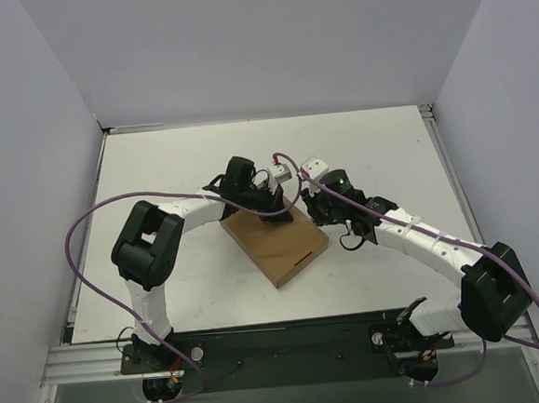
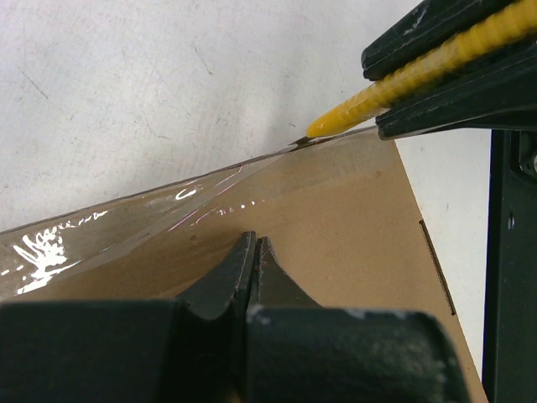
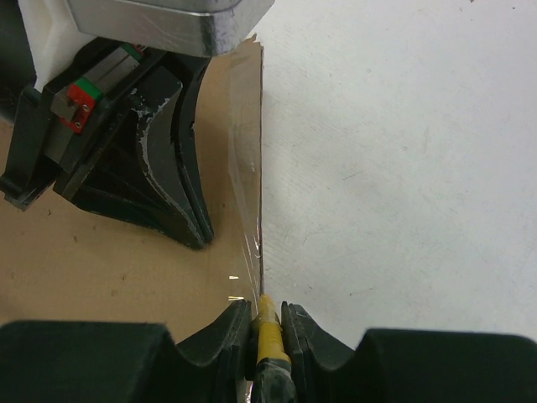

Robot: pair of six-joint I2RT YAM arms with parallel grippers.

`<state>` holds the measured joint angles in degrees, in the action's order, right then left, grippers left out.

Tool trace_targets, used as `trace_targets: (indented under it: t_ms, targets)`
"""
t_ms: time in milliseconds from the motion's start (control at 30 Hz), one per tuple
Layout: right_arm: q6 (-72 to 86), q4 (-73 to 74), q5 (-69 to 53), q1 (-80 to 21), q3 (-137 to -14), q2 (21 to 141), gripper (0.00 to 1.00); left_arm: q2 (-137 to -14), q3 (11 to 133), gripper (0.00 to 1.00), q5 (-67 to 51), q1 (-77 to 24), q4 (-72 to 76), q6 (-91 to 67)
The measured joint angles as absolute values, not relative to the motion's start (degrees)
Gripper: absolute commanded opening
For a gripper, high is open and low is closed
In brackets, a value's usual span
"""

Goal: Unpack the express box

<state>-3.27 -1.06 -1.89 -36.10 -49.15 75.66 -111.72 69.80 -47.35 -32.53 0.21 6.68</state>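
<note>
The box (image 1: 278,247) would stay closed on the tabletop if I lifted my left gripper now. The gripper's shut, empty fingers only rest on the lid (image 1: 282,242).
The express box (image 1: 278,247) is a flat brown cardboard mailer lying closed at mid-table, with clear tape (image 2: 126,220) along its right edge. My left gripper (image 2: 254,239) is shut with nothing between its fingers, its tips down on the lid (image 2: 336,227). A small yellow utility knife (image 3: 268,329) is clamped in my right gripper (image 3: 266,306). Its tip (image 2: 323,128) touches the taped edge close to the box's front right corner. In the top view the left gripper (image 1: 275,210) is over the box's far end, and the right gripper (image 1: 312,203) is just beside its right edge.
The white table (image 1: 173,162) is enclosed by grey walls at the back and both sides. Purple cables (image 1: 85,225) loop off both arms. The two grippers stand very close together at the box's right edge (image 3: 260,168).
</note>
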Motion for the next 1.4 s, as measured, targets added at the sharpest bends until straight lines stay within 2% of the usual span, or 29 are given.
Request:
trace_targets:
  t_ms: [1400]
  targets:
    - [-4.54, 0.08, -1.96, -36.47, -49.60, 73.49, 0.00, -111.90, 69.91, 0.00, -47.72, -32.51, 0.14, 7.31]
